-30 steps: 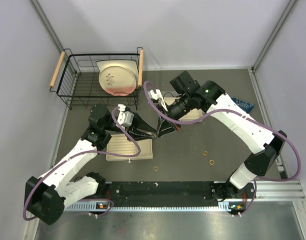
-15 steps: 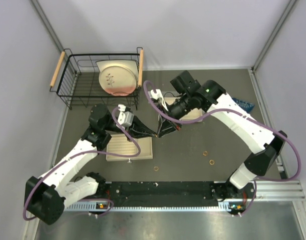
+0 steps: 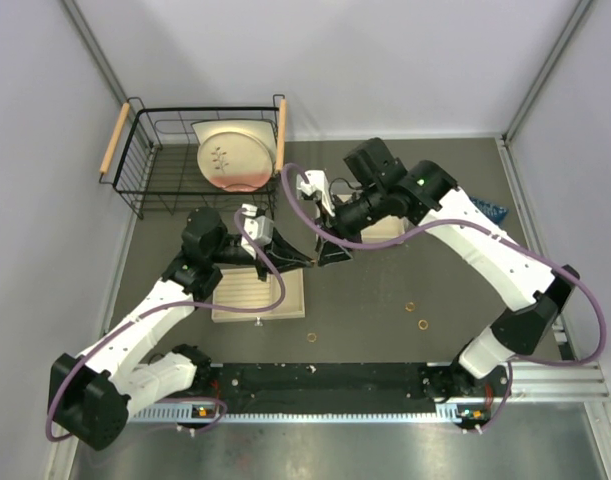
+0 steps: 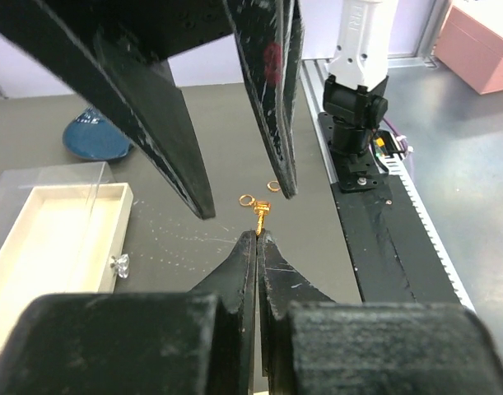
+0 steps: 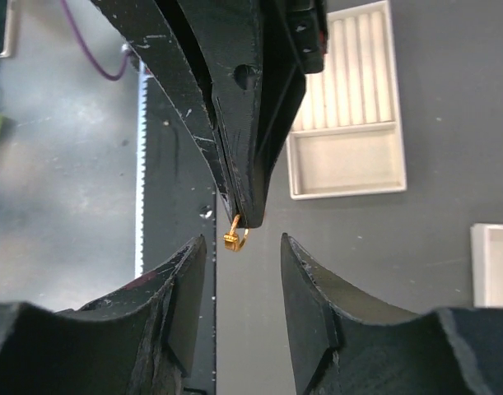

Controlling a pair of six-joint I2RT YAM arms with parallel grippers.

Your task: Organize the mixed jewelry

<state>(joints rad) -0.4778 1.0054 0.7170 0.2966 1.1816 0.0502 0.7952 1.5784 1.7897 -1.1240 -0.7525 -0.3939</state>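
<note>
Next, my right gripper grabs the small gold ring by its square ornamental front. That leaves the ring's band free to slot between the tray's folds.
My left gripper is shut on a small gold ring and holds it by its tips above the table. My right gripper is open and faces it. In the right wrist view the ring hangs off the left gripper's tip, level with the gap between the right gripper's fingertips and nearer the left one. It touches neither. Three more gold rings lie on the table. The silver hoop is not in view.
A beige ridged tray lies under the left arm. A white drawer box sits behind the right gripper. A black wire rack with a plate stands at the back left. A blue object lies at the right.
Both grippers have shifted a little toward the back. The left gripper has drawn back with the ring, and the right gripper, already open, has followed it.
</note>
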